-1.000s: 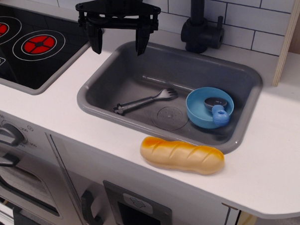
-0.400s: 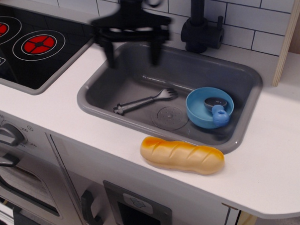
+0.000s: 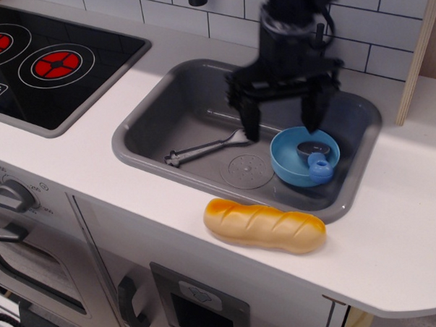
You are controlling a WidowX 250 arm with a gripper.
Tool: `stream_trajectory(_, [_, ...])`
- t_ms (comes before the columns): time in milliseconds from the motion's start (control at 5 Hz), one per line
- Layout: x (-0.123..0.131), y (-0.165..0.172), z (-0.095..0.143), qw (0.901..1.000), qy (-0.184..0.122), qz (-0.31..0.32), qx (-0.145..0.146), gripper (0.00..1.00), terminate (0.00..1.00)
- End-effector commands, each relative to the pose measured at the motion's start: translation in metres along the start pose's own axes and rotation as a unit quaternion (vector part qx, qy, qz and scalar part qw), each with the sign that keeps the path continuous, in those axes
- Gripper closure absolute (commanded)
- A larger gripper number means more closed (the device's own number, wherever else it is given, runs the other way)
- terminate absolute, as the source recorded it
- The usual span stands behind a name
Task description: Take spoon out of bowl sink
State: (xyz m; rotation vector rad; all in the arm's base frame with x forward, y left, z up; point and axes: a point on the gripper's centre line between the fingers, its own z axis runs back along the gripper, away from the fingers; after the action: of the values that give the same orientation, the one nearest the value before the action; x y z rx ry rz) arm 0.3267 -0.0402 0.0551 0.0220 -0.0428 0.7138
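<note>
The spoon needs to come out of the sky-blue bowl (image 3: 302, 157), so my gripper should next grab the spoon by its chunky blue handle (image 3: 319, 168).
The sky-blue bowl (image 3: 302, 157) sits at the right end of the grey sink (image 3: 165, 115). The spoon (image 3: 318, 165) lies in the bowl, its grey head inside and its chunky blue handle resting over the near rim. My black gripper (image 3: 283, 121) hangs open and empty over the sink, just above and slightly behind-left of the bowl, one finger to the left of the bowl and the other over its back edge. It touches nothing.
A grey fork (image 3: 206, 146) lies on the sink floor left of the drain (image 3: 243, 166). A toy bread loaf (image 3: 264, 224) lies on the counter in front of the sink. A black tap stands behind the sink, mostly hidden by the arm. A stove top (image 3: 47, 66) is at the left.
My gripper has moved right and down, from over the sink's back-left corner to just above the bowl. It stays open. Bowl, spoon and fork have not moved.
</note>
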Motion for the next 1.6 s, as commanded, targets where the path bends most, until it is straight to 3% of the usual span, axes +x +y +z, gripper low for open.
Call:
stream_trajectory(0, [-0.006, -0.039, -0.011, 0.9997, -0.013, -0.003, -0.022, 0.00, 0.00])
stream_trajectory(800, [-0.021, -0.056, -0.033, 0.9997, -0.003, 0.009, -0.022, 0.00, 0.00])
stream_trajectory(1000, [-0.023, -0.055, -0.035, 0.9997, -0.002, 0.010, -0.021, 1.00, 0.00])
stream_trajectory(1400, [-0.010, -0.055, -0.018, 0.9987, -0.015, 0.027, -0.042, 1.00, 0.00])
